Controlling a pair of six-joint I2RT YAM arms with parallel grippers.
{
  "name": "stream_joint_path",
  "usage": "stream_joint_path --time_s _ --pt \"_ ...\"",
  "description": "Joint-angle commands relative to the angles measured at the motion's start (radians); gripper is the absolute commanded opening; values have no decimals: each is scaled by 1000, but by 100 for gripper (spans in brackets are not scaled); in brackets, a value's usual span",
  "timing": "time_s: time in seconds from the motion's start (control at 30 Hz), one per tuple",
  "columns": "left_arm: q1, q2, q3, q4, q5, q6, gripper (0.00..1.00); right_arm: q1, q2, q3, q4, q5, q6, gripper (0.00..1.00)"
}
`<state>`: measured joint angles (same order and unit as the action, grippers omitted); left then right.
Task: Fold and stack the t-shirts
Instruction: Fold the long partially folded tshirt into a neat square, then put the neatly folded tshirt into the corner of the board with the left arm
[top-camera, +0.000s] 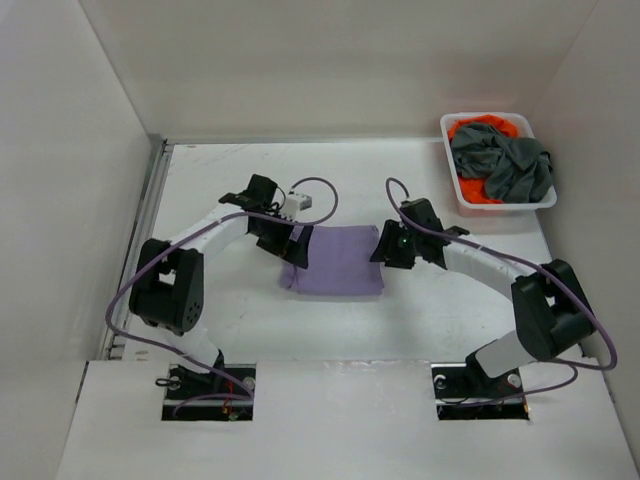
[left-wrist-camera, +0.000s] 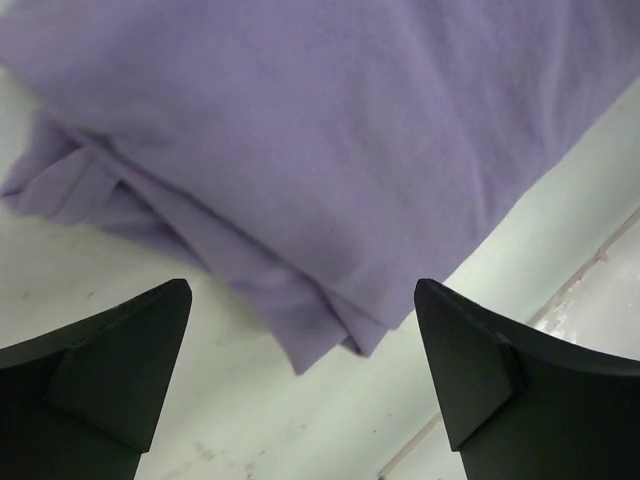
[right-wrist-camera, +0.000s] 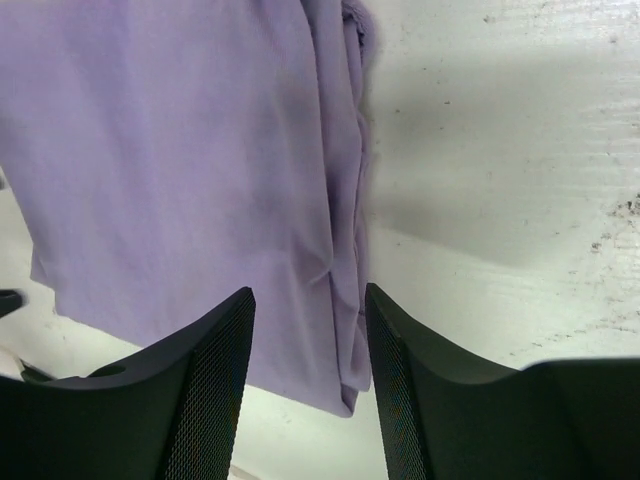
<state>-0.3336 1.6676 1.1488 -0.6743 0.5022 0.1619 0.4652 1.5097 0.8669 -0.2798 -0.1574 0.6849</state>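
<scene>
My left gripper will next pinch the folded lavender t-shirt's (top-camera: 335, 260) layered side edge together to stack the shirt folded.
A folded lavender t-shirt (top-camera: 335, 260) lies flat in the middle of the table. My left gripper (top-camera: 292, 245) hovers at its near left corner, jaws wide open; in the left wrist view that layered corner (left-wrist-camera: 330, 130) points into the gap between the fingers (left-wrist-camera: 120, 370), touching neither. My right gripper (top-camera: 385, 245) is at the shirt's right edge, open; its fingers (right-wrist-camera: 210, 380) stand either side of the folded edge (right-wrist-camera: 170, 160), which still lies on the table. A dark grey t-shirt (top-camera: 510, 165) lies crumpled over an orange t-shirt (top-camera: 478, 190) in the basket.
The white basket (top-camera: 500, 207) sits in the far right corner against the right wall. White walls enclose the table at left, back and right. Purple cables loop along both arms. A seam in the table surface (left-wrist-camera: 590, 270) runs beside the shirt's corner.
</scene>
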Motion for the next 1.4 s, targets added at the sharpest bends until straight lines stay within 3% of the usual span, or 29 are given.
stream_joint_path --time_s 0.0,0.27,0.43,0.53,0.63,0.7,0.9,1.07,1.2,1.37 --pt "-12 87 38 4 50 -82 100 3 -54 -35 -1 30 -2 53" --pt "-34 159 34 28 -132 -125 99 3 -137 -103 -7 45 24 53" --pt "-115 240 61 30 -99 -127 77 3 -190 -108 -32 47 28 53" --pt "-120 261 72 19 -61 -131 52 -6 -246 -106 -64 58 28 53" --pt "-83 258 74 13 -77 -124 19 -27 -313 -105 -110 73 22 52" --pt "-31 245 77 10 -91 -122 10 -46 -357 -105 -137 78 15 52" --pt "156 224 166 -7 -129 -75 4 -108 -434 -86 -205 78 -21 52" --pt "299 312 330 -8 -183 0 4 -142 -436 -43 -239 76 -57 52" --pt "406 460 532 7 -283 105 4 -141 -407 1 -257 76 -74 52" --pt "517 679 888 22 -399 185 6 -139 -341 61 -289 79 -94 52"
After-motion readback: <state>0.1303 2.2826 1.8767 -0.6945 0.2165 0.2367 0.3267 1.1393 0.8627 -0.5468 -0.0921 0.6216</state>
